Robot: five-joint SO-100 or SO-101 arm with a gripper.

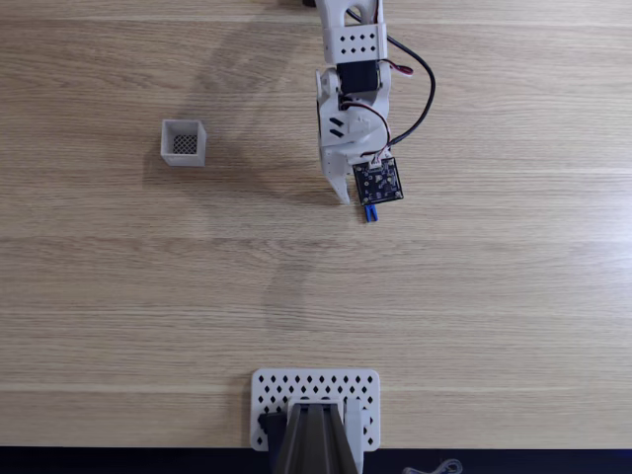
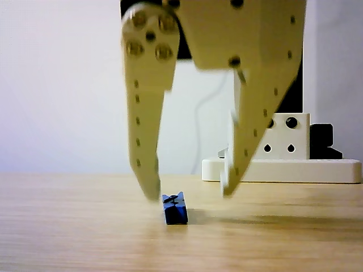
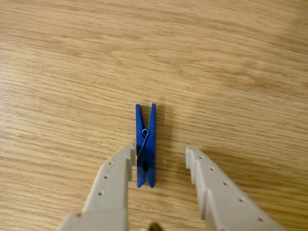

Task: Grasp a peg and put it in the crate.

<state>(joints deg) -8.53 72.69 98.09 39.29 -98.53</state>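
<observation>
My gripper will grab the blue peg's end, leaving its other tip free to drop into the crate [image 1: 184, 142].
A small blue peg [image 3: 146, 145] lies flat on the wooden table, lengthwise between my fingers. My gripper [image 3: 160, 156] hangs open just above it, the left finger [image 3: 124, 163] close beside the peg and the right finger [image 3: 198, 166] further off. In the other view the peg [image 2: 174, 208] is seen end-on on the table below the gripper [image 2: 190, 194], near the left fingertip. In the fixed view just the peg's tip [image 1: 370, 212] shows under the wrist. The white crate [image 1: 184, 142] with its dark mesh bottom stands apart at the left.
A white perforated plate [image 1: 315, 393] with a dark mount sits at the near table edge in the fixed view. The arm and its cable [image 1: 420, 89] reach in from the top. Bare wood lies between the peg and the crate.
</observation>
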